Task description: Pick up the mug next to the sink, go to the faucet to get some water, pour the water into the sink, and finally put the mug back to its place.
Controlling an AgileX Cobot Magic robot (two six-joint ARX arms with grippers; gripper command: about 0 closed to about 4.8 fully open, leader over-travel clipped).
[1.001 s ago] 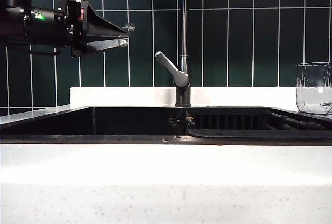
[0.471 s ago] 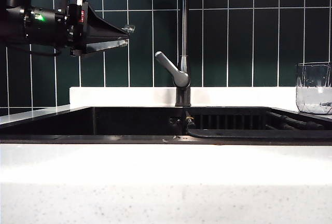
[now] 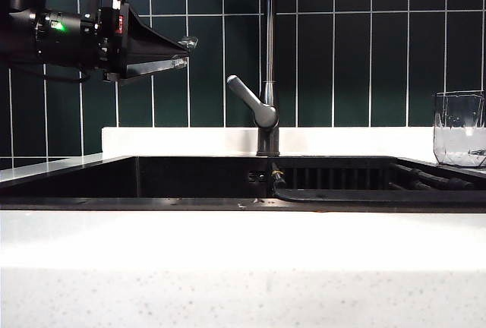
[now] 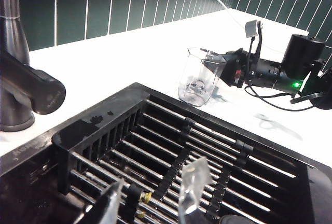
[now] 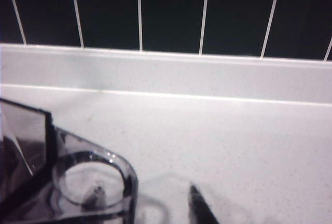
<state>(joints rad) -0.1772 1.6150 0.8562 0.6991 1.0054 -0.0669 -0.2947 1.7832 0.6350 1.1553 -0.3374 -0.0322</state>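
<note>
The mug should be picked up by its handle (image 5: 129, 181) with my right gripper next, so that it can hold water from the faucet and pour it into the sink.
The mug (image 3: 459, 127), a clear faceted glass, stands upright on the white counter at the far right of the sink (image 3: 190, 180). The faucet (image 3: 268, 55) rises behind the basin, its lever (image 3: 247, 99) angled to the left. My left gripper (image 3: 184, 51) hovers high at the left, open and empty. In the left wrist view it (image 4: 153, 195) hangs over the slatted rack (image 4: 207, 146). My right gripper (image 4: 225, 63) is at the mug (image 4: 199, 76), level with its rim. In the right wrist view it (image 5: 144, 192) is open, with the mug (image 5: 88, 182) at one side of its jaws; one finger shows only through the glass.
A white stone ledge (image 3: 342, 140) and dark green tiles close off the back. The right arm's black cable (image 4: 270, 105) hangs in a loop above the counter to the right of the mug. The wide white front counter (image 3: 243, 267) lies before the sink.
</note>
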